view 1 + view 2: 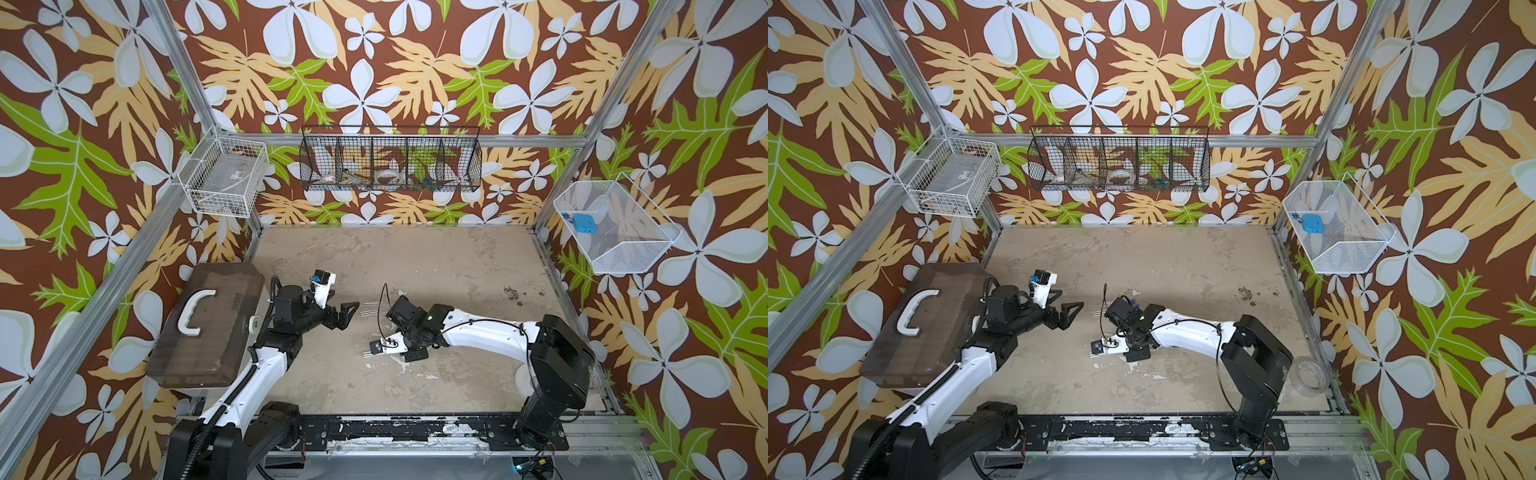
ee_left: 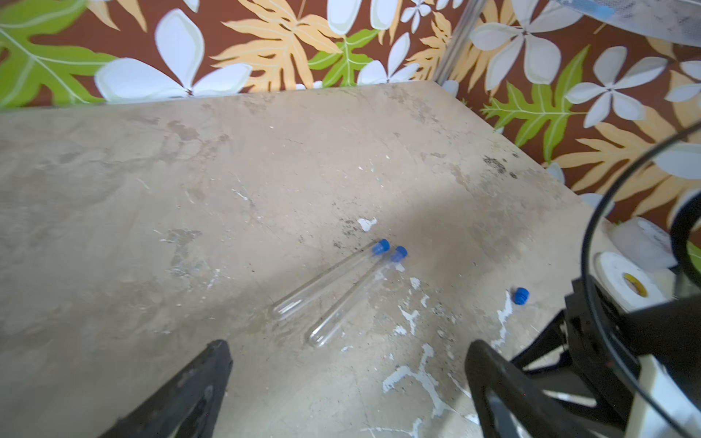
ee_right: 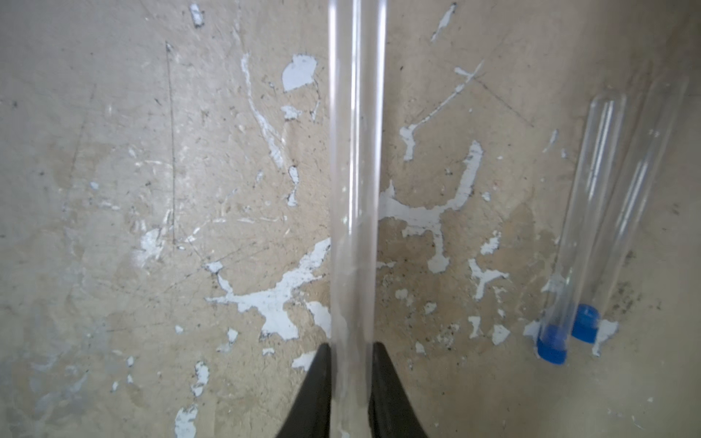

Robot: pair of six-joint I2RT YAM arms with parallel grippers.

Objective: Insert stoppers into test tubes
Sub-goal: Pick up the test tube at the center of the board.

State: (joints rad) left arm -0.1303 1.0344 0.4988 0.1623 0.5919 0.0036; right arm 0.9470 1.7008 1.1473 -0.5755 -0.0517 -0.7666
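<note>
Next, my left gripper grabs the test tube by the part sticking out past my right gripper, leaving the test tube's opening free for a stopper.
Two clear test tubes (image 2: 330, 280) (image 2: 356, 299) lie side by side on the table, each with a blue stopper (image 2: 381, 246) (image 2: 398, 253) in its mouth. They also show in the right wrist view, test tubes (image 3: 580, 212) (image 3: 629, 197) with stoppers (image 3: 552, 347) (image 3: 586, 324). A loose stopper (image 2: 519, 295) lies on the table beyond them. My left gripper (image 2: 347, 347) hangs open and empty just short of their rounded ends, also seen in a top view (image 1: 347, 315). My right gripper (image 3: 351, 350) is shut on a third test tube (image 3: 356, 170), which sticks straight out past its fingers with no stopper in sight.
A brown case (image 1: 208, 324) with a white handle sits at the table's left edge. A clear tape roll (image 1: 1308, 376) lies at the right edge behind the right arm (image 1: 478, 332). Wire baskets hang on the walls; the right basket (image 1: 623, 257) holds a flat light-blue square (image 1: 584, 222).
</note>
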